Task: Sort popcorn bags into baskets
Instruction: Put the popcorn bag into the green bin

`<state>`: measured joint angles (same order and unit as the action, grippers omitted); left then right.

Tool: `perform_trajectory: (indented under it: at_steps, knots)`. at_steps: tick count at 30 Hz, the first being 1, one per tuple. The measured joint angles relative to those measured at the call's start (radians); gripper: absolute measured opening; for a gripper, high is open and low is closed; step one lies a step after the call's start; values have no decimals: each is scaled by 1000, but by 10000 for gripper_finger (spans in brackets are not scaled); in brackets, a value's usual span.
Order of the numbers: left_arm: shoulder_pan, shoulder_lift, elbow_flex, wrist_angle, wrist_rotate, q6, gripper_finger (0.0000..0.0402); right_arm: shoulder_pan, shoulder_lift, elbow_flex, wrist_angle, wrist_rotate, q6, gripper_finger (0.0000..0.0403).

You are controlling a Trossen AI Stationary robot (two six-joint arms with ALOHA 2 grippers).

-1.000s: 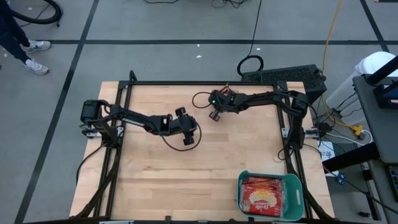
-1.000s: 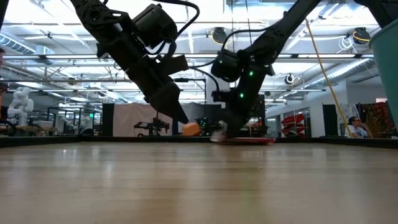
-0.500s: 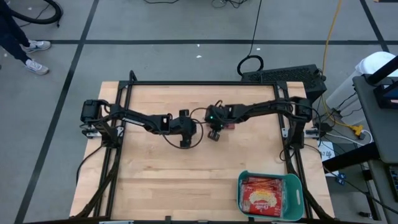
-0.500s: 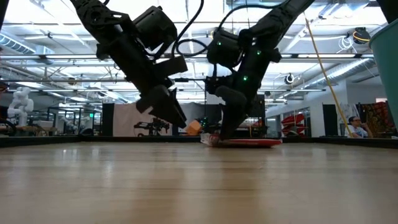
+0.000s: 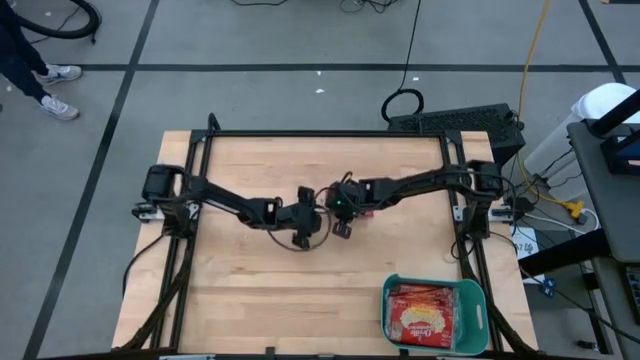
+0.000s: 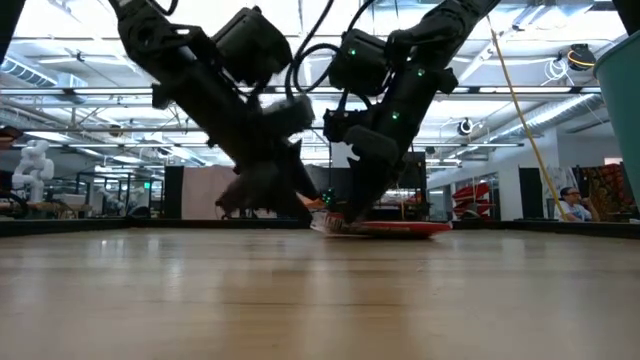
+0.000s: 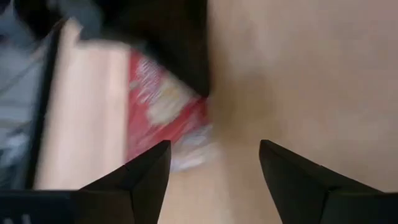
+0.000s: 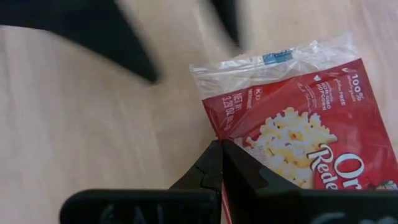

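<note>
My left gripper is about to sort the red popcorn bag [image 7: 165,118] into the teal basket, so it next needs to grab the bag by its edge [image 7: 193,140].
A red popcorn bag [image 8: 298,143] with a popcorn picture and a clear sealed end lies flat on the wooden table [image 5: 250,290], near its middle [image 5: 366,206]. My right gripper [image 8: 221,149] is shut, its tips at the bag's side edge. My left gripper [image 7: 214,165] stands open just left of the bag [image 7: 165,118], with nothing between its fingers. In the low view the bag [image 6: 395,228] lies under the right arm. The teal basket [image 5: 392,292] at the near right corner holds more red bags [image 5: 430,318]. My right gripper's shut fingertips [image 8: 217,146] rest on the bag's long side edge [image 8: 214,127], close to its clear sealed end. The fingers slant down from the table's right side. The bag lies flat on the table.
A black metal frame [image 5: 330,133] runs around the table top. Bare wood lies between the arms and the basket. A keyboard [image 5: 455,120] sits off to the right of the near right corner.
My right gripper has swung from the far side toward the table's middle, staying shut, and the bag has slid along the table with it. My left gripper has sunk a little toward the bag and rolled about its own line.
</note>
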<state>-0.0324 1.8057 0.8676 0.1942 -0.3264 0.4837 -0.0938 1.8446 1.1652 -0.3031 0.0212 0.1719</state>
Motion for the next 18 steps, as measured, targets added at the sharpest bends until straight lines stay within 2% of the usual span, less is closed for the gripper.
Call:
perform_trajectory:
  at_steps: [2, 5, 8, 12, 18]
  knots:
    - [-8, 29, 0, 28, -92, 4, 249, 11, 0, 0, 3, 0, 0, 0]
    - [-10, 44, 0, 39, -100, 20, 236, 22, 0, 0, 30, -19, 0, 0]
    - [-8, 64, 1, 89, -88, 20, 208, 31, 0, 0, 57, -51, 0, 0]
    - [-15, 63, 0, 84, -61, 59, 142, 45, -2, 0, 75, -50, 0, 0]
    - [-31, 63, 1, 70, -46, 65, 16, 60, -19, 1, 74, -47, 0, 0]
